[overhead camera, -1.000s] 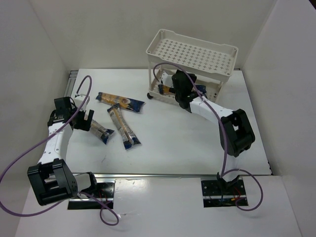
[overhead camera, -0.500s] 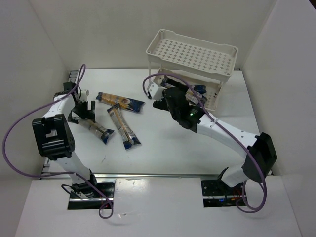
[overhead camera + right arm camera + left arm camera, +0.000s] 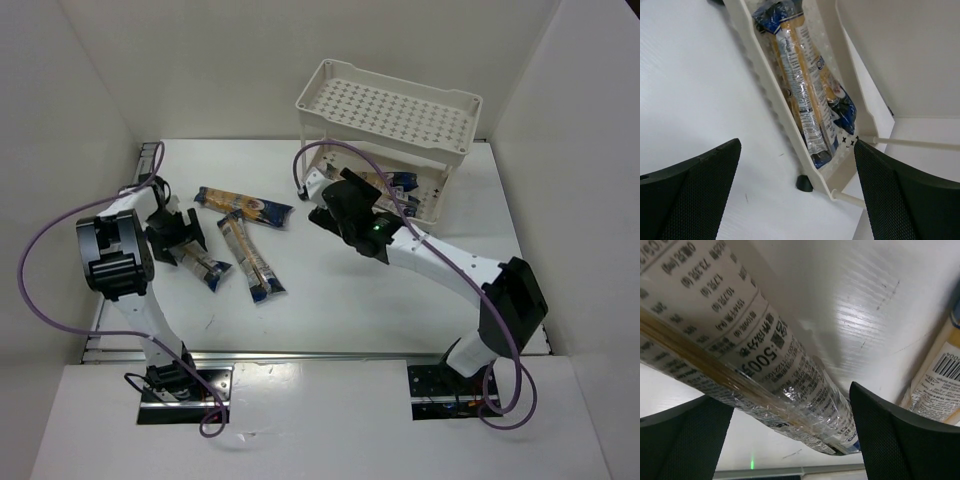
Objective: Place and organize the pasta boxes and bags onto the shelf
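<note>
The left gripper's fingers reach down on both sides of the nearest packet, so the left gripper needs to close on the packet now.
Three spaghetti packets lie on the table left of centre: one (image 3: 243, 205) farthest back, one (image 3: 250, 256) in the middle, one (image 3: 203, 267) nearest the left arm. My left gripper (image 3: 178, 236) is open and straddles that nearest packet (image 3: 765, 365), which passes between its black fingers (image 3: 905, 435) with a gap on each side. The cream two-tier shelf (image 3: 385, 110) stands at the back right. More packets (image 3: 805, 100) lie lengthwise in its lower tray (image 3: 771, 97). My right gripper (image 3: 328, 200) hangs open and empty just left of that tray.
White walls close in the table on the left, back and right. The shelf's dark wheel (image 3: 804, 182) rests on the table below my right gripper. Another packet's barcode end (image 3: 940, 375) lies close to my left gripper's right finger.
My right gripper has opened and pulled back leftward out of the shelf's lower tier, leaving a packet there. My left arm has swung round and now straddles the nearest packet.
</note>
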Tool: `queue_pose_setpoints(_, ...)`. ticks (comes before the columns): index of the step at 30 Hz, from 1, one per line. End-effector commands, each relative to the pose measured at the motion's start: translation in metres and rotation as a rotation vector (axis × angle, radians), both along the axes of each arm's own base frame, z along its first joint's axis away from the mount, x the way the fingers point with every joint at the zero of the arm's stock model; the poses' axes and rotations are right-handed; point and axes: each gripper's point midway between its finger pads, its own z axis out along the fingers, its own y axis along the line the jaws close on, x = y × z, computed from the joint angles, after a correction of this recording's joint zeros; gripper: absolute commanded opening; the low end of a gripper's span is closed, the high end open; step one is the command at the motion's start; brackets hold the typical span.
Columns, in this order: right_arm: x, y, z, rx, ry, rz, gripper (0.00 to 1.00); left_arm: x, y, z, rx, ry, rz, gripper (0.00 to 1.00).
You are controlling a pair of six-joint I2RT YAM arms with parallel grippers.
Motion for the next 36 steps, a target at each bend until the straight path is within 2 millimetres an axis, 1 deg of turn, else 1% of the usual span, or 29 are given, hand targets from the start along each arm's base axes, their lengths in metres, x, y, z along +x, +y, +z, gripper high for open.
queue_pose_setpoints(1, 0.007, 0.008, 0.015, 0.049, -0.010, -0.027, 0.99, 0.011, -0.002, -0.023, -0.040, 0.033, 0.052, 1.00)
queue_pose_setpoints(3, 0.008, 0.009, 0.019, 0.056, -0.017, -0.027, 0.95, 0.006, 0.001, -0.035, -0.029, 0.070, 0.044, 1.00)
queue_pose_setpoints(4, 0.008, 0.009, 0.020, 0.048, -0.018, -0.023, 0.89, 0.007, 0.003, -0.038, -0.039, 0.066, 0.055, 0.87)
queue_pose_setpoints(5, 0.008, 0.009, 0.020, 0.048, -0.018, -0.023, 0.87, 0.002, 0.008, -0.040, -0.040, 0.074, 0.054, 0.65)
queue_pose_setpoints(6, 0.008, 0.008, 0.020, 0.040, -0.019, -0.019, 0.84, 0.003, 0.006, -0.045, -0.050, 0.072, 0.041, 0.38)
queue_pose_setpoints(7, 0.008, 0.008, 0.020, 0.040, -0.019, -0.019, 0.82, 0.002, 0.012, -0.045, -0.040, 0.072, 0.033, 0.13)
queue_pose_setpoints(8, 0.008, 0.008, 0.020, 0.040, -0.019, -0.019, 0.78, -0.004, 0.015, -0.050, -0.044, 0.087, 0.033, 0.00)
queue_pose_setpoints(11, 0.008, 0.008, 0.020, 0.040, -0.019, -0.019, 0.74, -0.006, 0.021, -0.045, -0.076, 0.054, 0.006, 0.00)
queue_pose_setpoints(12, 0.009, 0.009, 0.024, 0.046, -0.026, -0.019, 0.74, -0.004, 0.030, -0.033, -0.061, 0.017, 0.004, 0.00)
queue_pose_setpoints(14, 0.013, 0.012, 0.032, 0.062, -0.053, -0.013, 0.71, 0.007, 0.037, -0.016, -0.025, -0.074, -0.087, 0.00)
queue_pose_setpoints(15, 0.014, 0.013, 0.037, 0.059, -0.060, -0.009, 0.70, 0.016, 0.042, 0.008, 0.018, -0.154, -0.129, 0.00)
queue_pose_setpoints(17, 0.016, 0.015, 0.050, 0.085, -0.096, -0.006, 0.69, 0.032, 0.059, 0.039, 0.136, -0.275, -0.248, 0.00)
queue_pose_setpoints(18, 0.018, 0.017, 0.057, 0.101, -0.111, -0.006, 0.67, 0.040, 0.069, 0.070, 0.221, -0.355, -0.280, 0.00)
queue_pose_setpoints(19, 0.017, 0.013, 0.069, 0.111, -0.137, -0.012, 0.67, 0.045, 0.069, 0.084, 0.284, -0.386, -0.334, 0.00)
queue_pose_setpoints(20, 0.017, 0.013, 0.081, 0.136, -0.161, -0.012, 0.67, 0.057, 0.074, 0.103, 0.365, -0.443, -0.381, 0.00)
queue_pose_setpoints(21, 0.017, 0.013, 0.097, 0.167, -0.191, -0.013, 0.67, 0.059, 0.085, 0.131, 0.489, -0.481, -0.433, 0.00)
queue_pose_setpoints(22, 0.015, 0.011, 0.112, 0.197, -0.220, -0.013, 0.67, 0.064, 0.089, 0.147, 0.556, -0.516, -0.448, 0.00)
queue_pose_setpoints(23, 0.010, 0.006, 0.132, 0.231, -0.253, -0.014, 0.66, 0.074, 0.097, 0.170, 0.633, -0.577, -0.451, 0.00)
queue_pose_setpoints(24, 0.007, 0.004, 0.150, 0.263, -0.280, -0.006, 0.66, 0.073, 0.106, 0.190, 0.716, -0.591, -0.477, 0.00)
queue_pose_setpoints(25, 0.004, 0.002, 0.163, 0.285, -0.301, -0.006, 0.66, 0.082, 0.107, 0.208, 0.768, -0.617, -0.496, 0.00)
queue_pose_setpoints(26, -0.001, -0.004, 0.180, 0.314, -0.330, -0.006, 0.66, 0.090, 0.100, 0.228, 0.823, -0.659, -0.523, 0.00)
queue_pose_setpoints(28, -0.007, -0.010, 0.211, 0.360, -0.392, -0.003, 0.66, 0.100, 0.099, 0.259, 0.929, -0.692, -0.568, 0.00)
queue_pose_setpoints(29, -0.010, -0.014, 0.219, 0.365, -0.413, -0.001, 0.66, 0.113, 0.081, 0.293, 0.994, -0.776, -0.594, 0.00)
queue_pose_setpoints(31, -0.021, -0.034, 0.260, 0.402, -0.518, -0.030, 0.65, 0.124, 0.068, 0.334, 1.139, -0.820, -0.628, 0.00)
queue_pose_setpoints(32, -0.025, -0.041, 0.270, 0.404, -0.548, -0.040, 0.65, 0.131, 0.057, 0.365, 1.206, -0.888, -0.619, 0.00)
queue_pose_setpoints(33, -0.035, -0.057, 0.291, 0.399, -0.604, -0.061, 0.65, 0.141, 0.027, 0.405, 1.255, -0.983, -0.636, 0.00)
queue_pose_setpoints(34, -0.040, -0.065, 0.301, 0.403, -0.634, -0.071, 0.65, 0.145, 0.013, 0.430, 1.304, -1.028, -0.632, 0.00)
queue_pose_setpoints(35, -0.048, -0.073, 0.316, 0.422, -0.674, -0.074, 0.65, 0.145, 0.005, 0.458, 1.386, -1.048, -0.624, 0.00)
queue_pose_setpoints(36, -0.053, -0.080, 0.324, 0.427, -0.695, -0.085, 0.65, 0.157, -0.023, 0.470, 1.400, -1.095, -0.652, 0.00)
